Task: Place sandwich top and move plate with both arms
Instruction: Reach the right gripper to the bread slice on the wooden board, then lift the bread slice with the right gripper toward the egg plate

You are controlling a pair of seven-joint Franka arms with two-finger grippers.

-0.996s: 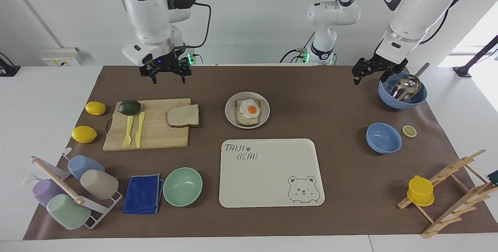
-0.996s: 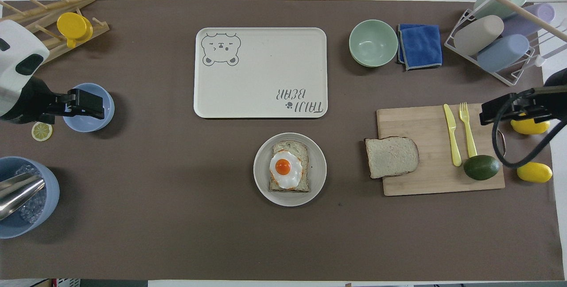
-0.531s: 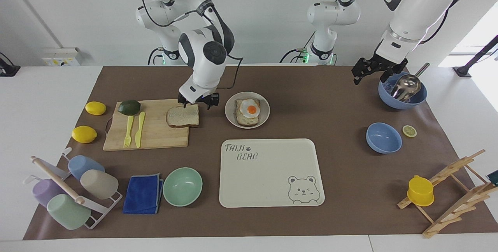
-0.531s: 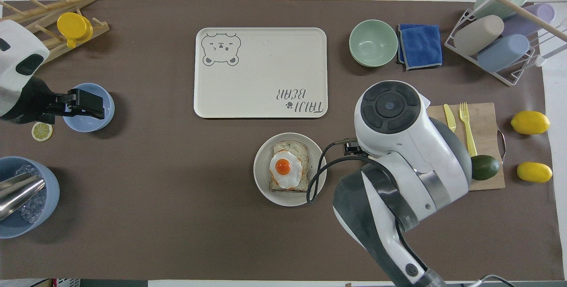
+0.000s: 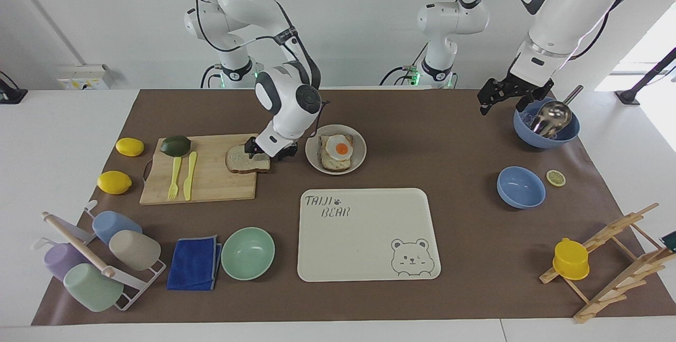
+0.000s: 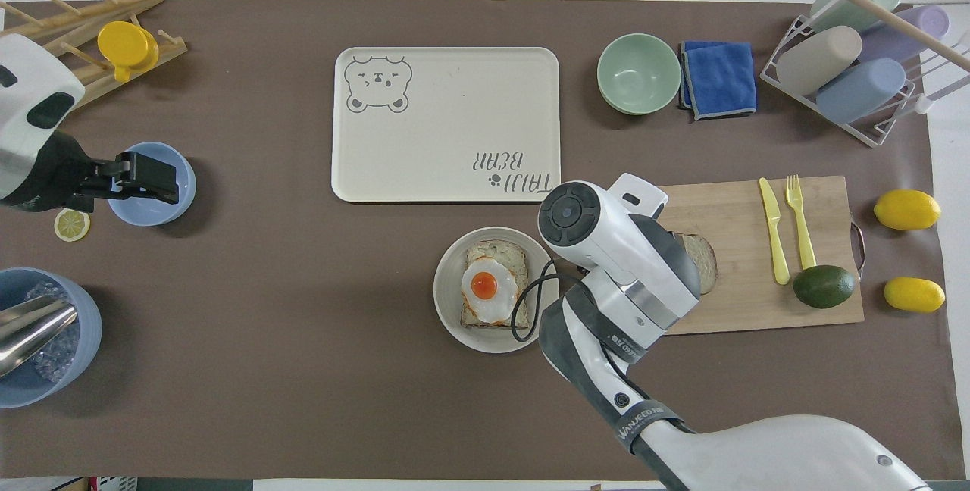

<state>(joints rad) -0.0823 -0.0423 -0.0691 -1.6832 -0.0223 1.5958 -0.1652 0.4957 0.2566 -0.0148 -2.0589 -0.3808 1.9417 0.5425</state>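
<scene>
My right gripper grabs the bread slice by its edge opposite the domed crust next, to top the fried egg (image 6: 489, 289) on the plate.
The sandwich top (image 5: 240, 160) is a pale bread slice lying flat on the wooden cutting board (image 5: 211, 186); only its domed edge (image 6: 705, 262) shows in the overhead view. My right gripper (image 5: 266, 151) is down at the slice's end that faces the plate, open, with a finger on either side. In the overhead view the right arm's wrist hides it. The plate (image 5: 312, 144) sits beside the board and holds a toasted slice with a fried egg (image 5: 338, 149). It also shows in the overhead view (image 6: 449, 308). My left gripper (image 5: 501, 99) waits, open and empty, in the air by the small empty blue bowl.
A cream bear tray (image 5: 364, 247) lies farther from the robots than the plate. An avocado (image 5: 175, 145), yellow fork and knife (image 5: 182, 176) share the board, with two lemons (image 5: 122, 165) beside it. A green bowl (image 5: 247, 253), blue cloth, cup rack, second blue bowl (image 5: 520, 187) and wooden rack stand around.
My right arm lowered almost straight down to the bread slice on the board, until its fingers are at the slice. The left arm has not moved.
</scene>
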